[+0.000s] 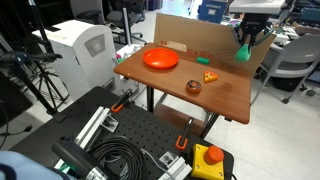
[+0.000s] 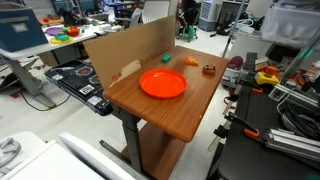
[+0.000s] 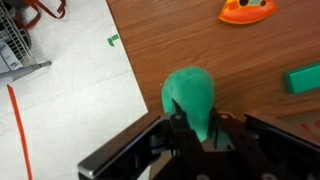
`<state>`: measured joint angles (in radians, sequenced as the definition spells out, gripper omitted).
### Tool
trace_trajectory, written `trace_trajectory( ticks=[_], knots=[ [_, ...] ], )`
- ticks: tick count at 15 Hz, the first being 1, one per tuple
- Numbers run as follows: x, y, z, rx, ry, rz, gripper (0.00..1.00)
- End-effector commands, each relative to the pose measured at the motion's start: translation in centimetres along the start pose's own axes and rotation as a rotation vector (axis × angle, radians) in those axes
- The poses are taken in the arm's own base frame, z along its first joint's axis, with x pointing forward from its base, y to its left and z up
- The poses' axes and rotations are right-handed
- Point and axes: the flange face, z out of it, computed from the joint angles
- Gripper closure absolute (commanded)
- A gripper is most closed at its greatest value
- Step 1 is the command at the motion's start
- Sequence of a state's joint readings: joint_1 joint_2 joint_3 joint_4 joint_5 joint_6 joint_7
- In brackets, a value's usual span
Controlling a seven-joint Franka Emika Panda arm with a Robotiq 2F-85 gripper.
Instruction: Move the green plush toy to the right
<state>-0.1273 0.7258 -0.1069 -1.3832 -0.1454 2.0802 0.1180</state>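
Observation:
The robot's gripper should keep holding the green plush toy (image 1: pixel 243 53) and lower it about 7 cm first, before letting go. The toy hangs well above the table and would fall close to the table's edge if the gripper opened now.
The green plush toy (image 3: pixel 188 92) is a small teal-green soft ball squeezed between my gripper's fingers (image 3: pixel 196 128). The gripper is shut on it and holds it above the wooden table, close to the table's edge. In both exterior views the gripper (image 1: pixel 246 38) (image 2: pixel 187 20) hangs over the table's far end with the toy (image 1: pixel 243 53) (image 2: pixel 188 34) under it, well away from the orange plate (image 1: pixel 160 59) (image 2: pixel 163 83).
A small orange-yellow toy (image 1: pixel 210 76) (image 2: pixel 192 61) (image 3: pixel 247 10) and a brown round object (image 1: pixel 193 86) (image 2: pixel 209 69) lie between plate and gripper. A cardboard wall (image 1: pixel 190 35) (image 2: pixel 125 55) lines one table side. A green block (image 3: pixel 303 78) lies nearby. White floor (image 3: pixel 60 90) lies past the edge.

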Motion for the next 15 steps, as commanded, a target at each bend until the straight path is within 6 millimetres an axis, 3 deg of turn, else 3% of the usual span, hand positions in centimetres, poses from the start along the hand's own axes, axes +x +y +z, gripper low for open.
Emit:
trace_trajectory(
  ticks=[1,5,6,8,11,13,15],
  knots=[
    [2.3,0.0,3.6,0.025,-0.042,0.020,0.95],
    [3.5,-1.1,6.9,0.036,-0.068,0.030,0.95],
    [3.6,-1.4,7.2,0.035,-0.075,0.022,0.54],
    [3.7,-1.6,7.8,0.012,-0.088,-0.009,0.46],
    [3.6,-1.2,8.1,-0.019,-0.127,-0.046,0.23],
    [3.1,-1.1,7.3,-0.036,-0.141,-0.073,0.08],
    [2.2,-1.1,5.6,-0.056,-0.133,-0.070,0.00]
  ],
)
